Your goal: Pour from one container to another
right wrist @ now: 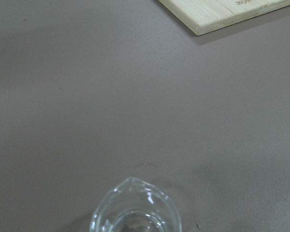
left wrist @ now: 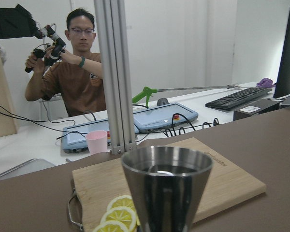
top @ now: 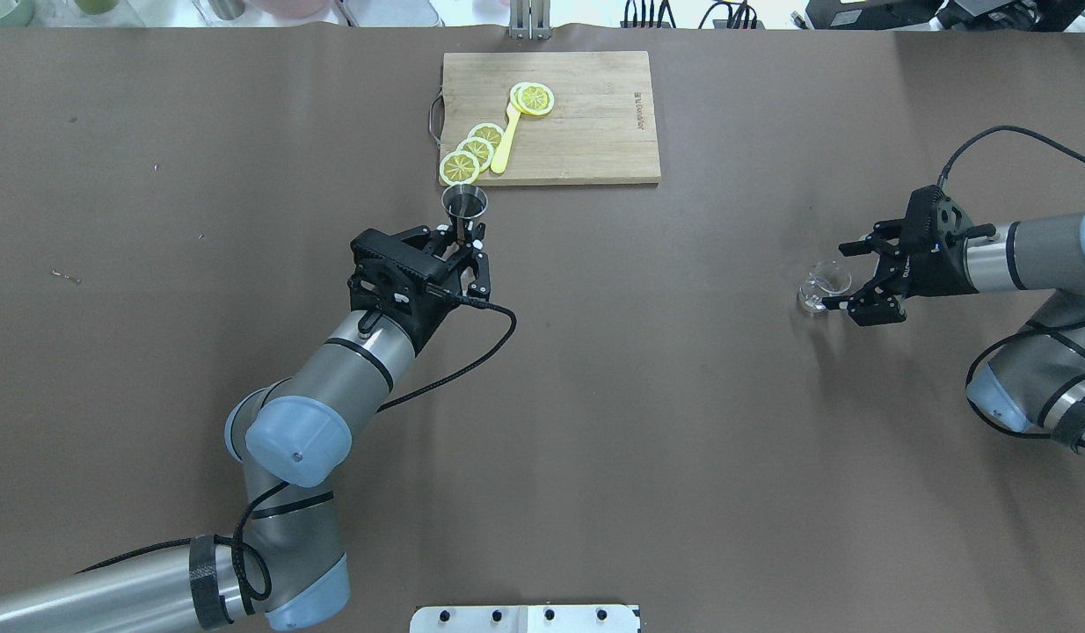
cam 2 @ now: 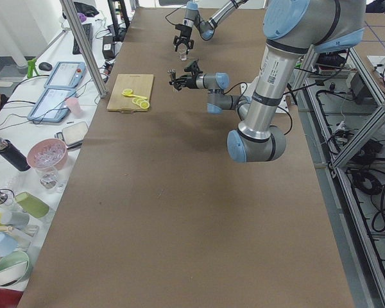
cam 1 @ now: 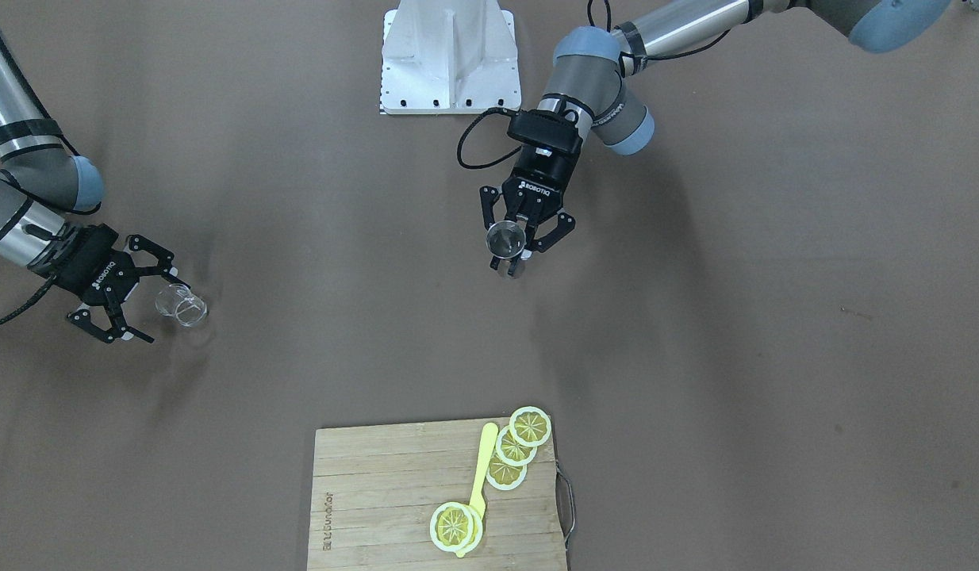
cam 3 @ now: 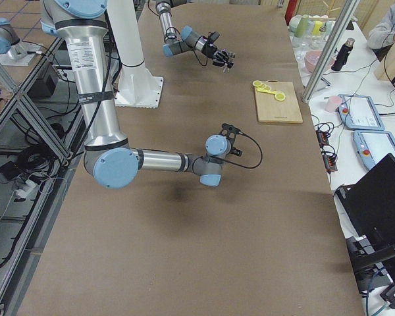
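Observation:
I will next grab the glass beaker by its body with my right gripper, so the beaker's spout stays free. Then the beaker can pour into the metal cup.
A conical metal cup is held upright well above the table, with my left gripper shut on its lower part. It fills the bottom centre of the left wrist view as the metal cup, with dark liquid inside. A small clear glass beaker with a spout stands on the table at the right. My right gripper is open, its fingertips on either side of the beaker's near edge without touching it. The front view shows the metal cup, the left gripper, the beaker and the right gripper.
A wooden cutting board with a metal handle lies at the far middle of the table and carries several lemon slices and a yellow spoon. The robot's white base plate sits at the near edge. Brown table surface separates the two grippers.

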Robot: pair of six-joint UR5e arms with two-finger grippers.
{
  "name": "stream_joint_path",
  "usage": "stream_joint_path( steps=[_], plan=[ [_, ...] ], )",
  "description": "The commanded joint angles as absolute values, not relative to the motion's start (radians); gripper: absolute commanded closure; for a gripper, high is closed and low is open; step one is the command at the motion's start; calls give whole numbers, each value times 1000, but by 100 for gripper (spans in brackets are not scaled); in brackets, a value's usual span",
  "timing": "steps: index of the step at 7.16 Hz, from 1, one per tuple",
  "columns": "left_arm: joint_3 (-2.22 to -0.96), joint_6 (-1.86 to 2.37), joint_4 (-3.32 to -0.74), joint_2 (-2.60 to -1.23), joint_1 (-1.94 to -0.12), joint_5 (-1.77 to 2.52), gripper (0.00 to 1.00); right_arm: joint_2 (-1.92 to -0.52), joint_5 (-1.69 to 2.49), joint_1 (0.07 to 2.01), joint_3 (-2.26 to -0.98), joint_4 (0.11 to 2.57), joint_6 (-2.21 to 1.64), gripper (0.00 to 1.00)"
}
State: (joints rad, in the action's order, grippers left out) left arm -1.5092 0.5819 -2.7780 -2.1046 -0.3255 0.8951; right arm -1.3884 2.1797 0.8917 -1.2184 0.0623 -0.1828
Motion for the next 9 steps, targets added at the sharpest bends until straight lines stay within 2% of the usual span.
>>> stream_joint_path(
  steps=[1, 5, 9],
  plan=[
    [-1509, 459, -2879, -2103, -307, 972, 100, -1388, 2175, 884, -1221, 61, -198, 6],
    [-1506, 457, -2888, -2103, -253, 976, 100, -1387, 2149, 862, -1221, 61, -202, 8],
    [-1468, 427, -3048, -2068, -192, 973, 100, -1384, 2146, 851, -1218, 61, -201, 14]
  ],
)
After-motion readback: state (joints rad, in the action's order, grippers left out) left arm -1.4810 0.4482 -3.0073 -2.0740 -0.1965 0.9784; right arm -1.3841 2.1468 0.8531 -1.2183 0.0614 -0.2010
